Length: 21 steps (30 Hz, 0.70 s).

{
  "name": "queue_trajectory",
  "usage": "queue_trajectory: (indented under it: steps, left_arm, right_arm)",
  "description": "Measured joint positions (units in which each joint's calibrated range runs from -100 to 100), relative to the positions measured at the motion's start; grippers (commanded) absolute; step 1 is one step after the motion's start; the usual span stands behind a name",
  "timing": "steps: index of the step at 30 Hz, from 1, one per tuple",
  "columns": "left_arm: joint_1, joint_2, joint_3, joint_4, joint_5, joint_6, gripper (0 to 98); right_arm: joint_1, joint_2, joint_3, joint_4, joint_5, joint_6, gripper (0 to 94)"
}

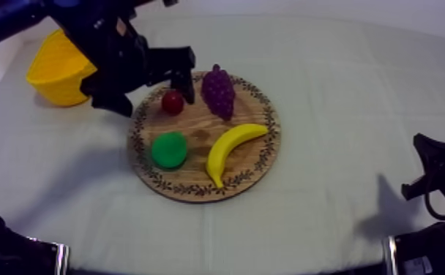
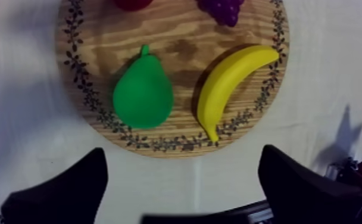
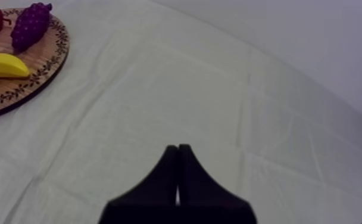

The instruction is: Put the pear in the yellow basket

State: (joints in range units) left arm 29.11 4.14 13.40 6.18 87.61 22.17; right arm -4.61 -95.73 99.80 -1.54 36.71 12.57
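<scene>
The pear slopes in toward its stem (image 2: 146, 63), so I will next use my left gripper to grab the pear across the facing sides of its wide bottom half (image 2: 143, 102).
The green pear (image 1: 169, 149) lies on the round wooden board (image 1: 268, 142), in its front left part. In the left wrist view the pear (image 2: 142, 95) lies on its side on the board (image 2: 97, 36), stem pointing away from the gripper. My left gripper (image 1: 156, 102) hangs open over the board's back left edge, apart from the pear, nothing between its fingers (image 2: 70, 190). The yellow basket (image 1: 57, 69) stands at the table's back left, just behind the left arm. My right gripper (image 3: 178, 149) is shut on nothing, low at the right side (image 1: 436, 174).
Also on the board are a banana (image 1: 229, 146) to the right of the pear, a bunch of purple grapes (image 1: 218, 89) at the back and a small red fruit (image 1: 172, 102) beside the left gripper. Bare cloth stretches across the table's right half (image 3: 219, 89).
</scene>
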Motion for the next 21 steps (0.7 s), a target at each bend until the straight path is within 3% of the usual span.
queue_trajectory:
  steps: [21]
  left_arm:
    - [-0.96, 16.45, 6.55, 1.97, -9.49, -3.27, 93.9]
  right_arm:
    - [0.0, 0.0, 0.0, 0.0, 0.0, 0.03, 0.2]
